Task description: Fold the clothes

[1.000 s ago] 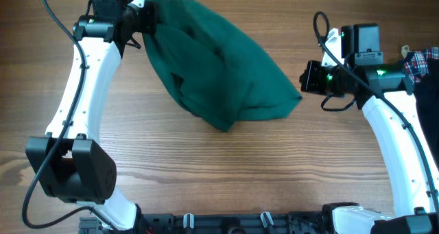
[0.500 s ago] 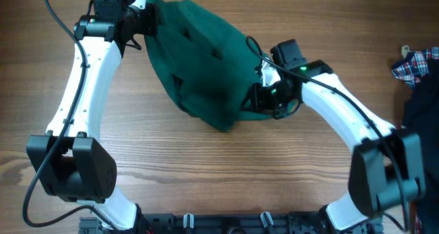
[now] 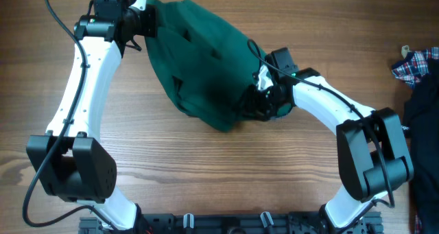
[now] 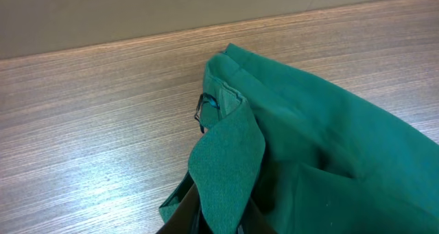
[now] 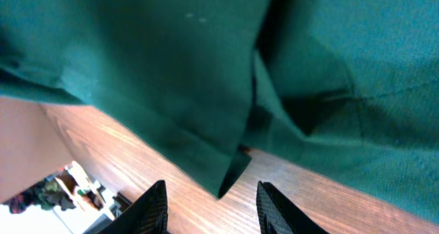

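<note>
I will next grab the dark green garment's hem [image 3: 241, 116] [image 5: 223, 181] with my right gripper, away from the garment's corner my left gripper has, to spread it for folding.
A dark green garment [image 3: 206, 62] lies bunched on the wooden table, from the upper left down to the middle. My left gripper [image 3: 144, 22] is shut on the garment's upper left corner; in the left wrist view a fold of green cloth [image 4: 230, 158] is pinched between the fingers [image 4: 219, 224]. My right gripper [image 3: 255, 105] is open at the garment's lower right edge. In the right wrist view its fingers [image 5: 214, 206] hover just above the wood with the cloth's hem [image 5: 226, 172] between and beyond them.
A plaid shirt [image 3: 417, 61] and a dark garment [image 3: 424, 103] lie at the right edge of the table. Bare wood lies in front of the green garment.
My right arm has swung from the right side of the table to the garment's lower right edge and is still moving. The left gripper keeps its hold on the corner.
</note>
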Robot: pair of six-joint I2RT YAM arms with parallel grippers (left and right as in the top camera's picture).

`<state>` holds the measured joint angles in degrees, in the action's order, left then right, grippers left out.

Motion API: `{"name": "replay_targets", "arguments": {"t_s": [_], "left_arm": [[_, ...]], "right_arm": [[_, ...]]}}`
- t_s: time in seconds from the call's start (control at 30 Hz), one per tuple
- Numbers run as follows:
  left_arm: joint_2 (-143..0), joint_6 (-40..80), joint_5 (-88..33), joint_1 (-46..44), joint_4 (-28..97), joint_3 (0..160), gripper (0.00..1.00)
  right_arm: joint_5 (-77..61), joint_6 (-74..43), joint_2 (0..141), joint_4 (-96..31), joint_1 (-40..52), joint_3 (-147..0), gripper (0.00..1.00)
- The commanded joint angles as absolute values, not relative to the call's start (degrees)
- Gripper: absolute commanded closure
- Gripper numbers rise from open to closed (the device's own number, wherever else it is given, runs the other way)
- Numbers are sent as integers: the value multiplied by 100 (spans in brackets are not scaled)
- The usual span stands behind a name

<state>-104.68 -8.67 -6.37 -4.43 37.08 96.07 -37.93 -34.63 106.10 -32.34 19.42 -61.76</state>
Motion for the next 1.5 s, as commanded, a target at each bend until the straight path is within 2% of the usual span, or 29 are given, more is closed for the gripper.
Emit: {"name": "replay_targets", "arguments": {"t_s": [0.0,0.27,0.5,0.53,0.63,0.7,0.73,0.77,0.8,0.83,1.1,1.27,1.47], "left_arm": [[-10501,-856,-740,-432,3691,9675,88],[-10501,-856,-740,-432,3695,9675,88],[-10501,-856,-738,-432,3695,9675,88],[-10501,-856,-738,-432,3695,9675,88],[-10501,-856,-738,-432,3697,9673,88],[-10501,-856,-738,-432,3697,9673,88],[-10501,-856,-738,-432,3697,9673,88],[-10501,-856,-738,-432,3699,9673,88],[-10501,-856,-738,-432,3699,9673,88],[-10501,-856,-738,-432,3697,9673,88],[-10501,-854,-738,-432,3680,9673,90],[-10499,-816,-740,-432,3704,9675,92],[-10191,-423,-607,-432,3627,9835,96]], "right_arm": [[-4099,-3798,10742,-2910,1970,-5929,58],[-3896,-4523,10744,-2294,2263,-5876,57],[-3614,-4652,10755,-2298,2305,-5874,56],[-3607,-4788,10838,-2292,2309,-5874,47],[-3907,-4941,11041,-2016,2309,-5874,47],[-4080,-4969,11179,-1828,2309,-5874,52],[-4121,-4969,11194,-1800,2309,-5874,58],[-4121,-4965,11196,-1778,2309,-5874,69],[-4134,-4943,11196,-1728,2309,-5876,85],[-4165,-4945,11196,-1686,2309,-5876,96],[-4101,-3997,10350,-1859,2296,-6047,95],[-2873,-2261,9391,-3389,2049,-6938,96],[-2005,-1063,9310,-4466,1568,-8160,96]]}}
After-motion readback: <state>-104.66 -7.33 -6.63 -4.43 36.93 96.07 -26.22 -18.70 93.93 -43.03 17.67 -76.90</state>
